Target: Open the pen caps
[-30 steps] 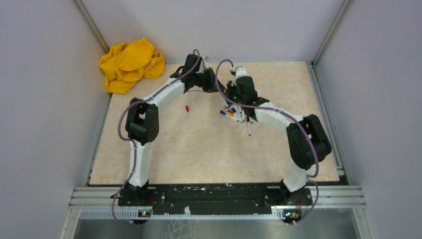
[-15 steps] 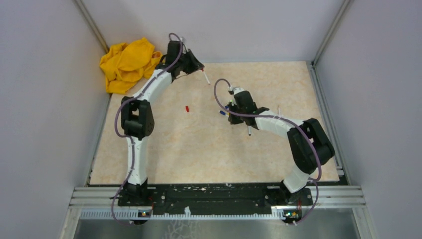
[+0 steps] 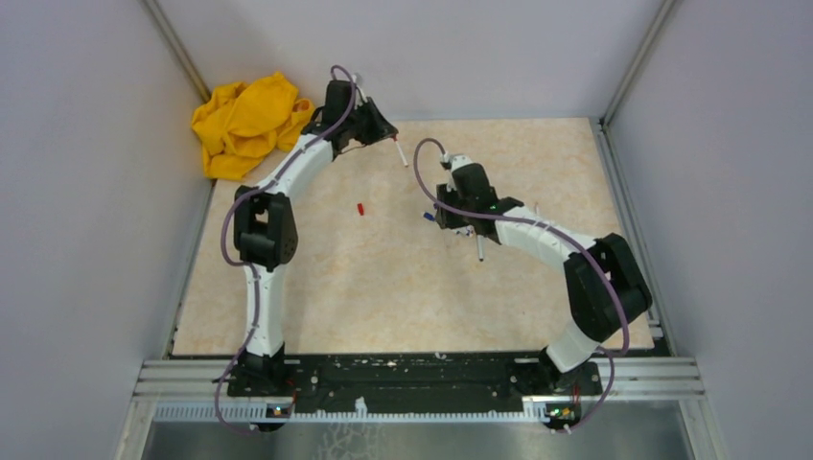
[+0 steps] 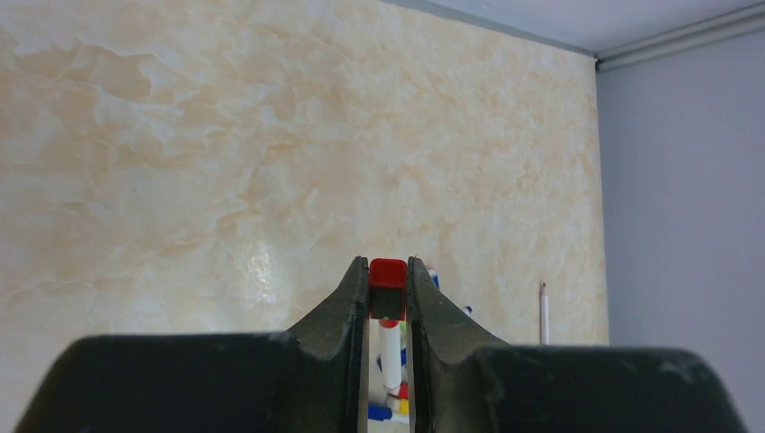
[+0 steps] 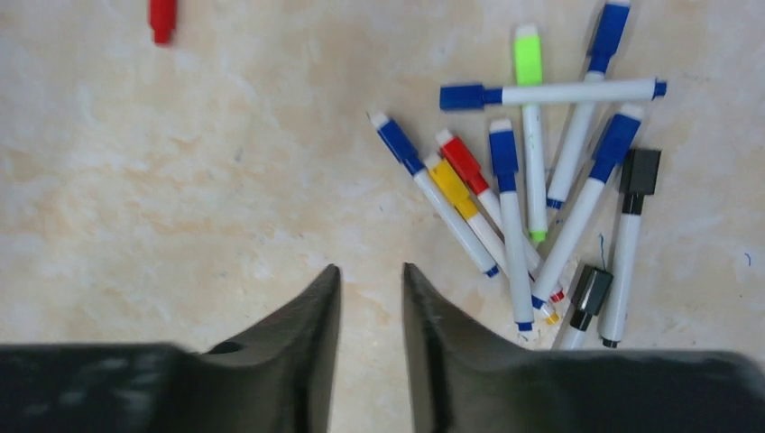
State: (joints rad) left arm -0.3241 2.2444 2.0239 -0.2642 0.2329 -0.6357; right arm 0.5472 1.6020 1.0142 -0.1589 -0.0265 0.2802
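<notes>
Next, my right gripper reaches and grabs the pen's white body. That leaves the pen's red cap to my left gripper, to pull the cap open.
A heap of capped pens lies on the table, with pen caps in blue, green, red, yellow and black. One loose red cap lies apart to the left. My right gripper hovers just left of the heap, open, with bare table between its fingers. My left gripper is raised at the back and shut on a pen whose white barrel sticks out. In the left wrist view a red part of it sits pinched between the fingertips.
A crumpled yellow cloth lies in the back left corner. One thin white barrel lies alone near the right wall. Grey walls close the table on three sides.
The two grippers were together above the heap. The left one pulled away to the back left with the pen; the right one sank towards the table and opened.
</notes>
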